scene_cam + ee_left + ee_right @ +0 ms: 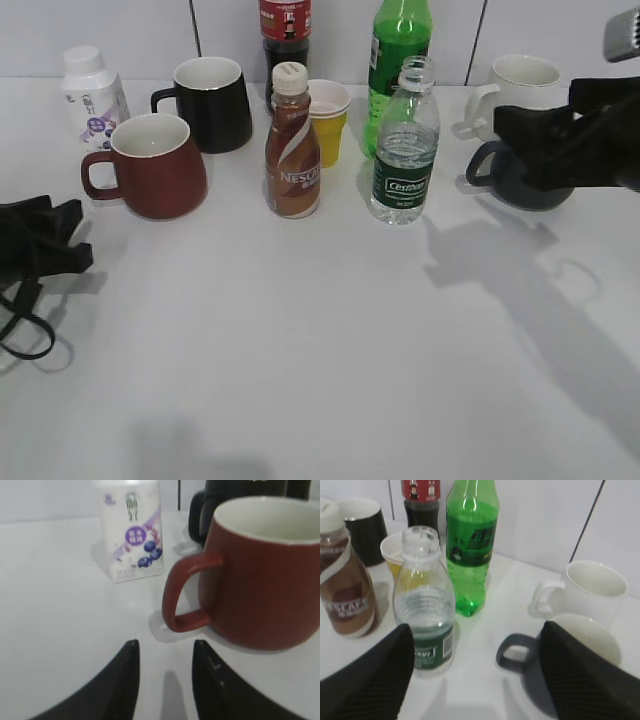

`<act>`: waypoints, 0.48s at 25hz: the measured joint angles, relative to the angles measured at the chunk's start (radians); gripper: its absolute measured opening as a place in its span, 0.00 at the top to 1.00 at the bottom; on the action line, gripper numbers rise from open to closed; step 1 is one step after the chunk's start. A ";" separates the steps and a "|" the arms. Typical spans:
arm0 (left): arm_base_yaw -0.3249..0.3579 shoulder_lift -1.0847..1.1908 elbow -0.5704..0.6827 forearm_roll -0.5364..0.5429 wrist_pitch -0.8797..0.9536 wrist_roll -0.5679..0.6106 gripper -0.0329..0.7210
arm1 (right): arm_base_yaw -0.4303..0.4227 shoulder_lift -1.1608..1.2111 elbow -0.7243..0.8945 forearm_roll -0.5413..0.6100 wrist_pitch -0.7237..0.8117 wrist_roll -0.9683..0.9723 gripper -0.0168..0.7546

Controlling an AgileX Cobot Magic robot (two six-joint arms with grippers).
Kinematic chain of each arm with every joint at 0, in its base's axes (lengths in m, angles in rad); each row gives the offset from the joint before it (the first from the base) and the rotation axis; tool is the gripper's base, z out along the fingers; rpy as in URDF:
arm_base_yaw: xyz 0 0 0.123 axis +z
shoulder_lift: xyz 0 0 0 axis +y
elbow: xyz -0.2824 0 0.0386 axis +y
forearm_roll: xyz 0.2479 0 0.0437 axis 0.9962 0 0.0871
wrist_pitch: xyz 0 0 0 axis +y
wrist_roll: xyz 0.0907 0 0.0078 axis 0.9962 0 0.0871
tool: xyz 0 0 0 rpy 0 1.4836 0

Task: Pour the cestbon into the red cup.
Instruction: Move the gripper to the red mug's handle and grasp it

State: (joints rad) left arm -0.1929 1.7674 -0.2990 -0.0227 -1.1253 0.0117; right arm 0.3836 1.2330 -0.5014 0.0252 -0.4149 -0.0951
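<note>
I should grab the red cup by its narrow handle with my left gripper next, because the red cup's round body is too wide for the open fingers.
The cestbon stands upright and uncapped at the table's middle right, partly filled with water; it also shows in the right wrist view. The red cup stands at the left, handle pointing left; the left wrist view shows it close up. My right gripper is open and empty, hovering to the right of the cestbon; in its own view the bottle sits just beyond its left finger. My left gripper is open and empty, low at the left edge, just short of the cup's handle.
Around them stand a brown Nescafe bottle, a yellow paper cup, a green soda bottle, a cola bottle, a black mug, a white yoghurt bottle, a white mug and a dark grey mug.
</note>
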 joint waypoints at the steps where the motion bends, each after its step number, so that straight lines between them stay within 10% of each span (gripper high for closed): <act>1: 0.000 0.025 -0.015 0.002 -0.004 0.000 0.59 | 0.000 0.018 0.000 0.000 -0.025 0.000 0.22; 12: 0.000 0.123 -0.174 0.035 0.014 -0.001 0.59 | 0.000 0.082 0.000 0.001 -0.098 0.027 0.22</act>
State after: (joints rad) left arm -0.1929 1.8901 -0.4727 0.0119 -1.1117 0.0106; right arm 0.3836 1.3147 -0.5014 0.0261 -0.5126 -0.0685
